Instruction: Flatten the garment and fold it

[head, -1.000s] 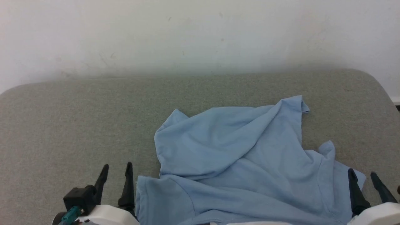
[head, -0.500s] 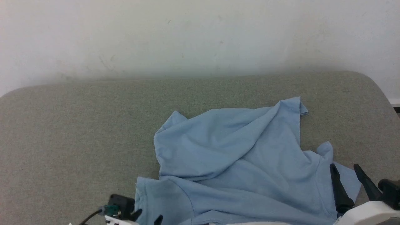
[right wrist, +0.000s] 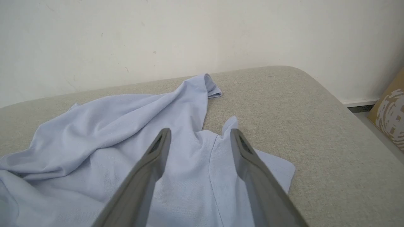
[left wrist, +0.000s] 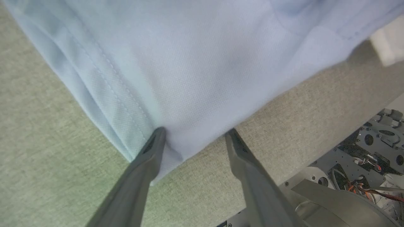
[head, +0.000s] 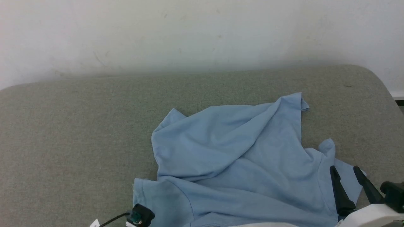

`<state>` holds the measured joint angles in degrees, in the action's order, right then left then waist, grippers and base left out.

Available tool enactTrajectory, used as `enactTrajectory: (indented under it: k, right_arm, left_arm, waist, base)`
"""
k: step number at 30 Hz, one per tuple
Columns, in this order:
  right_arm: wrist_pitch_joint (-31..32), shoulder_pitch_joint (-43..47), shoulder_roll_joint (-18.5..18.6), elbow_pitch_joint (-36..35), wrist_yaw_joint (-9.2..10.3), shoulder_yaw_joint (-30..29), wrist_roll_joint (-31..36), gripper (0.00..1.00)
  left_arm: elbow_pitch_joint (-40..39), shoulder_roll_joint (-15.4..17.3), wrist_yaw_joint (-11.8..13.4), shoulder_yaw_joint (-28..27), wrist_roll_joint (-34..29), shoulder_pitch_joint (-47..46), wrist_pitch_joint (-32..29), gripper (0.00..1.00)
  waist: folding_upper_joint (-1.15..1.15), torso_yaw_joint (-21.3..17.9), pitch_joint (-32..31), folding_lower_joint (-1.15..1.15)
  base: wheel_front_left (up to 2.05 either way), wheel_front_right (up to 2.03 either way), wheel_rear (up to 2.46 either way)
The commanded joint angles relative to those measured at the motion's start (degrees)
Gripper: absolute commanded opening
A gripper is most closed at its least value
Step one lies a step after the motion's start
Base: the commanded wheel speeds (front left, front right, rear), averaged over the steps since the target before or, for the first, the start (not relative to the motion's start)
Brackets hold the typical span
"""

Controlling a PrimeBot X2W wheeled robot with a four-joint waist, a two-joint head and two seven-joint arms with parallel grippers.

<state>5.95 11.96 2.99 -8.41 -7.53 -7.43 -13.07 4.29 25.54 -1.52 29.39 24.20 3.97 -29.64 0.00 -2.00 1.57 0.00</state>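
The crumpled light blue garment needs to be flattened, so my left gripper should grab its sleeve by the stitched hem next.
The garment, a light blue shirt, lies crumpled on the grey-green cushion, right of centre. My left gripper stands open low over the garment's near left corner. One fingertip rests at the stitched hem and the other at the cloth's edge, with nothing gripped. In the head view the left wrist's black connector shows at the bottom edge. My right gripper is open above the garment's near right flap, clear of the fabric.
A white wall runs behind the cushion. The cushion's rounded right end drops to the floor beside a cardboard box. The robot's metal base sits past the cushion's near edge.
My left gripper has swung right and down to the garment's near left corner, its fingers leaving the head view. The right gripper has shifted left over the flap. The head camera has moved slightly.
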Motion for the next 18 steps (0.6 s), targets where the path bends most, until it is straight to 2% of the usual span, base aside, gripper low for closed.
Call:
enactTrajectory:
  k: [1, 7, 8, 9, 14, 18]
  right_arm:
    - [-0.3, -0.7, -0.1, 0.1, 0.04, 0.0, -0.4, 1.00]
    - [-0.5, -1.1, -0.1, 0.8, 0.04, -0.3, -1.1, 1.00]
    - [-0.3, -1.2, -0.1, 0.9, 0.04, -0.3, -1.1, 1.00]
    - [-0.1, -1.2, -0.1, 1.0, 0.04, -0.3, -1.0, 1.00]
    - [3.0, -1.0, -0.1, 2.2, 0.04, -1.8, -1.4, 1.00]
    - [9.3, -1.6, -0.1, 5.1, 0.04, -5.3, -1.0, 1.00]
  left_arm:
    - [2.6, 0.0, 0.1, 0.5, -1.4, -1.3, -0.2, 1.00]
    - [7.6, -1.8, 1.9, 0.9, -3.2, -4.2, 1.8, 1.00]
    - [8.1, -2.0, 2.0, 0.9, -3.2, -4.3, 1.8, 0.31]
    - [8.3, -2.2, 2.2, 0.6, -2.9, -4.3, 2.4, 0.00]
    - [6.9, -3.6, 3.8, -1.9, -0.6, -3.5, 5.9, 0.00]
    - [3.7, -4.4, 5.9, -4.6, 1.2, -1.8, 9.2, 0.00]
  waist:
    - [0.00, -0.4, 0.6, 0.00]
    - [0.00, -0.6, 1.3, 0.00]
    - [0.00, -0.6, 1.3, 0.00]
    - [0.00, -0.6, 1.3, 0.00]
    - [0.00, 0.0, 0.7, 0.00]
    - [0.00, 0.5, 0.4, 0.00]
  base:
    - [0.00, 0.00, 0.00]
    - [0.00, 0.00, 0.00]
    - [0.00, 0.00, 0.00]
    - [0.00, 0.00, 0.00]
    - [0.00, 0.00, 0.00]
    - [0.00, 0.00, 0.00]
